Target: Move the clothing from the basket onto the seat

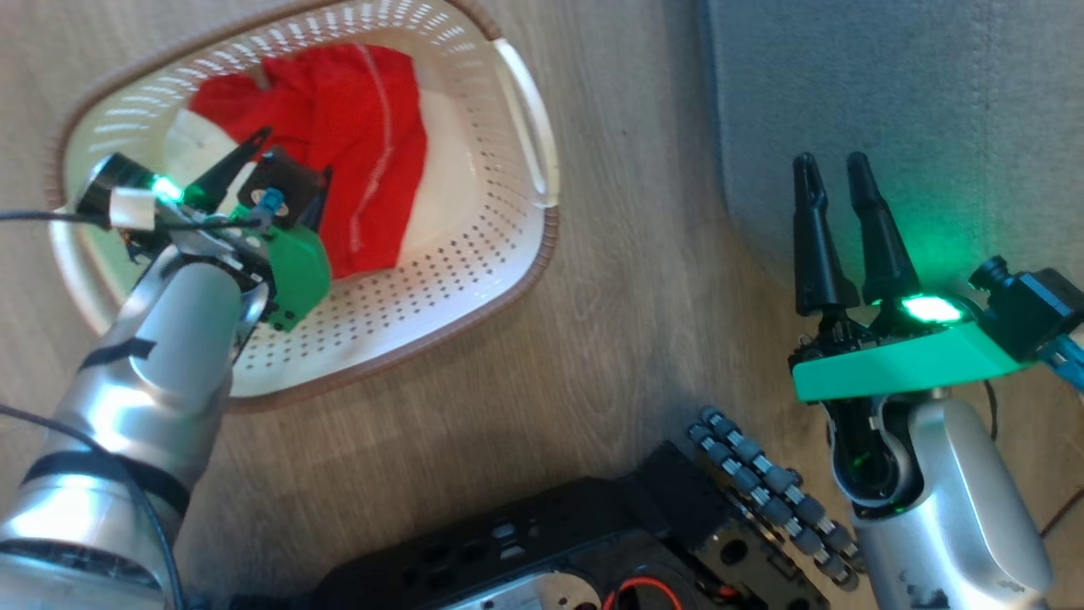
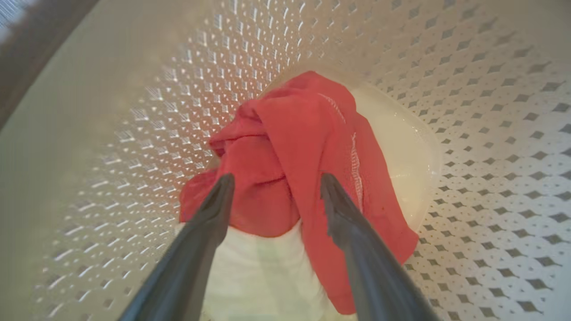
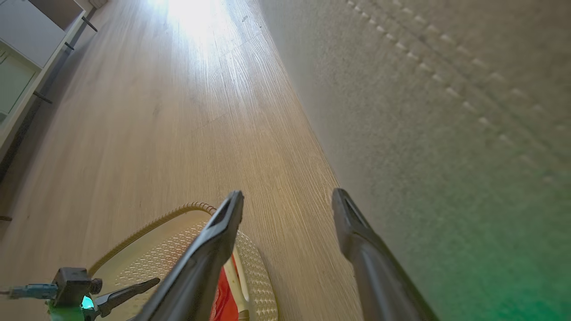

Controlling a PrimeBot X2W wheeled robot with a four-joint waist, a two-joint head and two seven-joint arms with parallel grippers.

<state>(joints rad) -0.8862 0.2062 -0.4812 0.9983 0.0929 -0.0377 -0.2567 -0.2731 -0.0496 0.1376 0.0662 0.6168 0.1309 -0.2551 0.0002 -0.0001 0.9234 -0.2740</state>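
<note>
The left gripper will next grab the clothing by its red fold beside the white panel, and the clothing will then go from the basket onto the seat.
The cream perforated basket stands on the floor at the upper left. Red clothing with white panels lies bunched in its bottom; I cannot tell the pieces apart. My left gripper is down inside the basket and open. In the left wrist view its fingers straddle a raised fold of the red clothing, with the left gripper not closed on it. My right gripper hovers open and empty over the near edge of the grey seat. The seat fills the right of the right wrist view.
Wooden floor separates the basket from the seat. My black base and a wheel with grey rollers sit at the bottom. The right wrist view shows the basket at the bottom and a white cabinet far along the floor.
</note>
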